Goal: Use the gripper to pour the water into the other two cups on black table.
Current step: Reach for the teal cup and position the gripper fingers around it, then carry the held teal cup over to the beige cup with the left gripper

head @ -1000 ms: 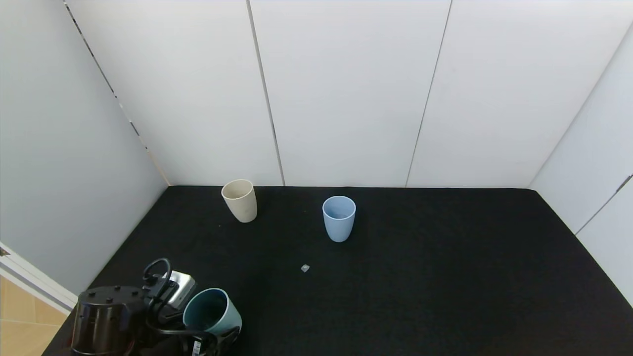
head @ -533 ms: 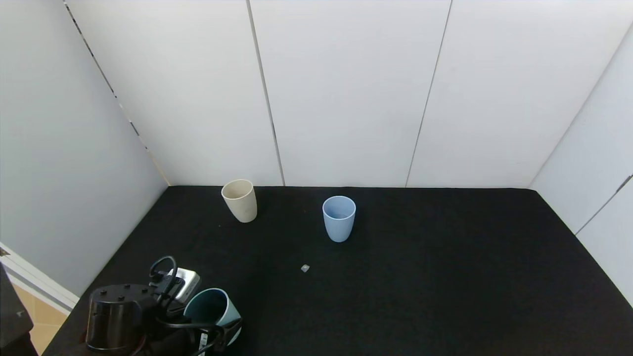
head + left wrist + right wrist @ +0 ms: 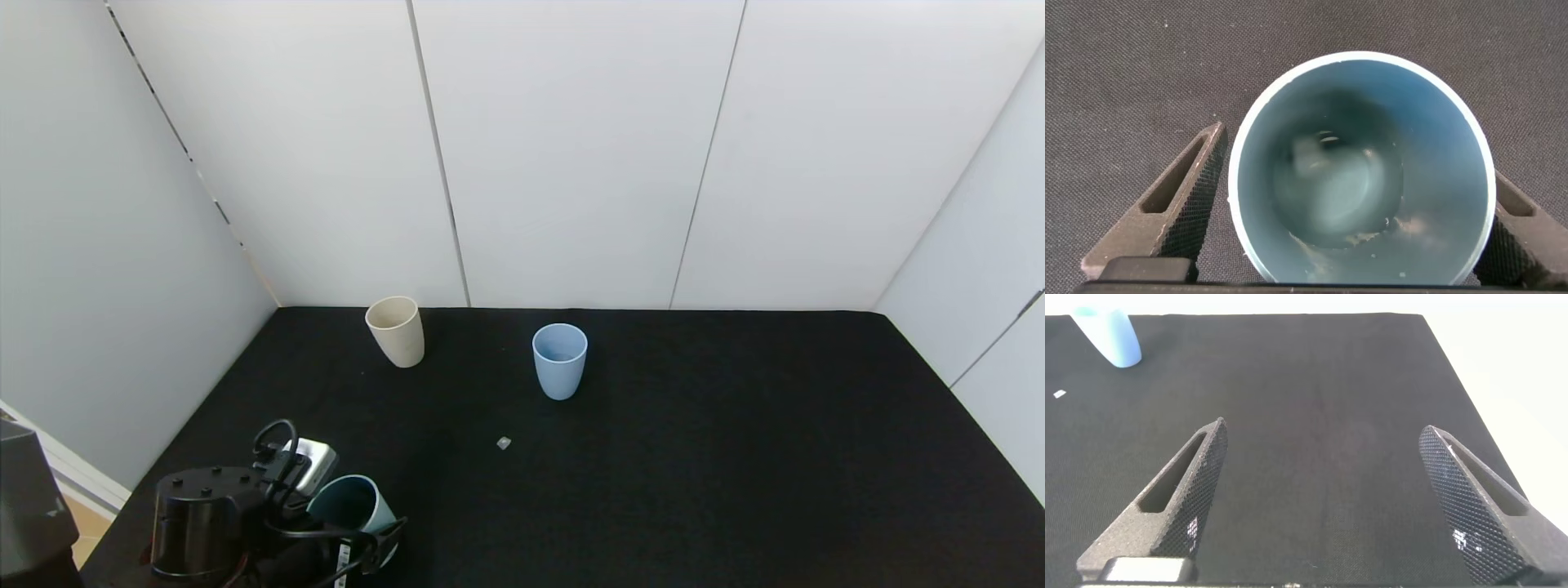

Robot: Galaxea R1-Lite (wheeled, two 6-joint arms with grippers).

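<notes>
My left gripper closes on the teal-green cup now, since my left gripper's fingers stand on either side of the cup.
A teal-green cup (image 3: pixel 349 505) stands at the near left of the black table (image 3: pixel 694 457). In the left wrist view the cup (image 3: pixel 1437 106) holds clear water (image 3: pixel 1343 196) in its bottom. My left gripper (image 3: pixel 363 545) is open, with one finger (image 3: pixel 1180 192) on each side of the cup and a small gap showing. The beige cup (image 3: pixel 396 331) and the light blue cup (image 3: pixel 560 360) stand upright at the back of the table. My right gripper (image 3: pixel 1323 465) is open and empty above bare table; it is out of the head view.
A small pale scrap (image 3: pixel 504 443) lies on the table between the teal cup and the blue cup. White walls close the table at the back and sides. The blue cup (image 3: pixel 1112 336) also shows far off in the right wrist view.
My left wrist has moved a little to the right, closer around the teal cup. More of the left arm shows at the lower left corner. The cups have not moved.
</notes>
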